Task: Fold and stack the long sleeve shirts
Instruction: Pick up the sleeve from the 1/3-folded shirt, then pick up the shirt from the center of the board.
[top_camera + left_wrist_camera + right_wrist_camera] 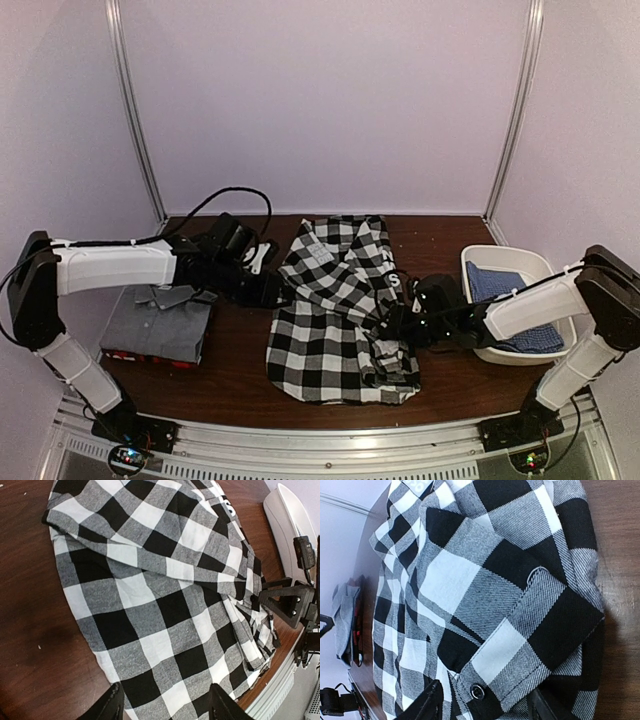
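Observation:
The check shirt's side edge needs to be folded inward. My left gripper should next grab the shirt's hem corner nearest the grey shirt to do that.
The black-and-white check shirt (340, 310) lies partly folded in the middle of the table. My left gripper (275, 290) is raised at its left edge. Its fingers (112, 705) stand apart over flat check cloth (160, 605), so it is open. My right gripper (395, 325) is at the shirt's right edge, open above a buttoned cuff (477, 691) of the check shirt (485, 580). A folded grey shirt (160, 320) rests on a red-black shirt (150, 355) at the left. A blue shirt (495, 285) lies in the tub.
The white oval tub (490, 255) stands at the right, close behind my right arm, and its rim (285, 525) shows in the left wrist view. The table's front edge (330, 415) runs just below the check shirt. A black cable (240, 192) loops behind my left arm.

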Robot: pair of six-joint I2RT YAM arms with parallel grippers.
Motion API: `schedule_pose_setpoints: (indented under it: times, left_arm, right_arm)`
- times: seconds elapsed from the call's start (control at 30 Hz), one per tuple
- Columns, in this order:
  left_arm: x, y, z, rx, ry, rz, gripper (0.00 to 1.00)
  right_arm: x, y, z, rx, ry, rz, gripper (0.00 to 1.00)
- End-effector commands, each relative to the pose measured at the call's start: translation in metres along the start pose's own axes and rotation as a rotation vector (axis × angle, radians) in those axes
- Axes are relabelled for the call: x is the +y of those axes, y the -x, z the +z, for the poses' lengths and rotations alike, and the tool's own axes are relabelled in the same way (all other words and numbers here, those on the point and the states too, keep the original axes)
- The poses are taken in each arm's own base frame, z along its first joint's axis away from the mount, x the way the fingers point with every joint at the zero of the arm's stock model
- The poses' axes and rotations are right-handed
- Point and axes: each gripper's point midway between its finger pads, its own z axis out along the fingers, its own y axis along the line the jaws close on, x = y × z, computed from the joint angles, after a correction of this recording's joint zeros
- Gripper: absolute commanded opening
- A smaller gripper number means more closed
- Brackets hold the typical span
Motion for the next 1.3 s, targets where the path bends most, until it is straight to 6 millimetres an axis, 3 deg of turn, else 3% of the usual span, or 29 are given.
schedule_pose_setpoints:
  times: [0.0, 0.2, 0.37, 0.53, 0.67, 0.77, 1.13, 1.27]
  left_arm:
    - [0.014, -0.014, -0.011, 0.008, 0.044, -0.03, 0.59]
    - [0.027, -0.048, -0.011, 0.069, 0.055, -0.097, 0.57]
    - [0.04, -0.089, -0.006, 0.161, 0.051, -0.161, 0.52]
    - [0.037, -0.113, -0.003, 0.217, -0.004, -0.191, 0.5]
    - [0.029, -0.122, 0.002, 0.238, -0.057, -0.198, 0.51]
    - [0.023, -0.125, 0.009, 0.243, -0.073, -0.205, 0.52]
    - [0.022, -0.139, 0.027, 0.301, -0.052, -0.234, 0.4]
    - [0.017, -0.14, 0.032, 0.307, -0.071, -0.243, 0.29]
  right_arm:
    - [0.007, 0.012, 0.004, -0.064, 0.027, 0.034, 0.57]
    - [0.009, 0.014, 0.014, -0.069, 0.033, 0.056, 0.49]
    - [0.011, 0.022, 0.011, -0.104, 0.027, 0.063, 0.32]
    - [0.016, 0.034, 0.003, -0.141, 0.011, 0.031, 0.21]
    - [0.025, 0.041, 0.001, -0.151, 0.018, 0.0, 0.08]
    - [0.032, 0.045, -0.004, -0.163, 0.027, -0.013, 0.03]
    - [0.064, 0.067, -0.024, -0.221, 0.046, -0.089, 0.01]
    - [0.075, 0.077, -0.031, -0.248, 0.053, -0.11, 0.01]
